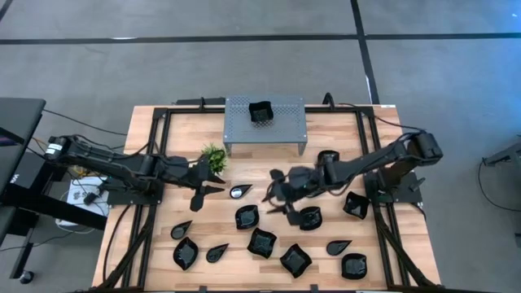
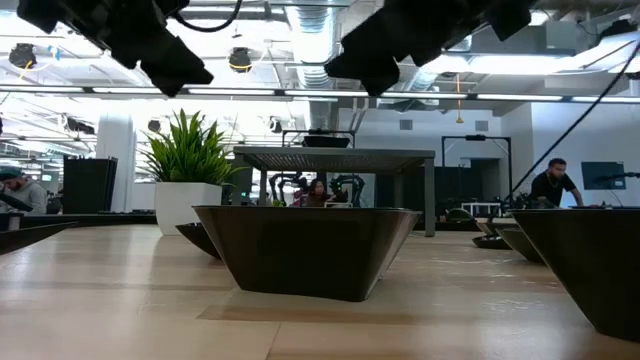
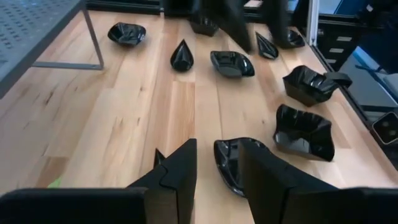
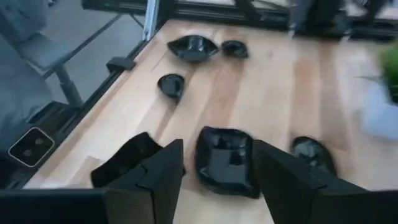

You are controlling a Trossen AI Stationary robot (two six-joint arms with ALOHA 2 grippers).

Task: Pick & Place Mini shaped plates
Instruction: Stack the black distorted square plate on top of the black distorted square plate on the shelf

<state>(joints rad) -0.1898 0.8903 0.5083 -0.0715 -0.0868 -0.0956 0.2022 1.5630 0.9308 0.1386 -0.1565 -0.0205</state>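
Next, the right gripper takes hold of the squarish plate by its rim [image 1: 261, 231] [image 4: 145, 134] to place it on the grey perforated stand.
Several glossy black mini plates lie flat on the wooden table, among them a teardrop one [image 1: 240, 192] and squarish ones [image 1: 247, 216] [image 1: 309, 217]. One more sits on top of the grey perforated stand [image 1: 260, 112]. My left gripper [image 1: 207, 189] [image 3: 219, 150] hangs open in the air beside the plant, with the teardrop plate [image 3: 233, 165] showing beyond its fingers. My right gripper [image 1: 281, 199] [image 4: 217, 149] is open too and hovers over a squarish plate [image 4: 227, 158]. In the low view both grippers [image 2: 170, 60] [image 2: 370, 60] are well above the tabletop.
The small green plant [image 1: 213, 156] stands just beyond my left gripper. The grey stand [image 1: 264, 122] sits at the far middle. Other plates lie along the near edge [image 1: 186, 253] [image 1: 295, 259] [image 1: 354, 265] and on the right [image 1: 356, 204] [image 1: 328, 157]. A black frame [image 1: 155, 163] borders the table.
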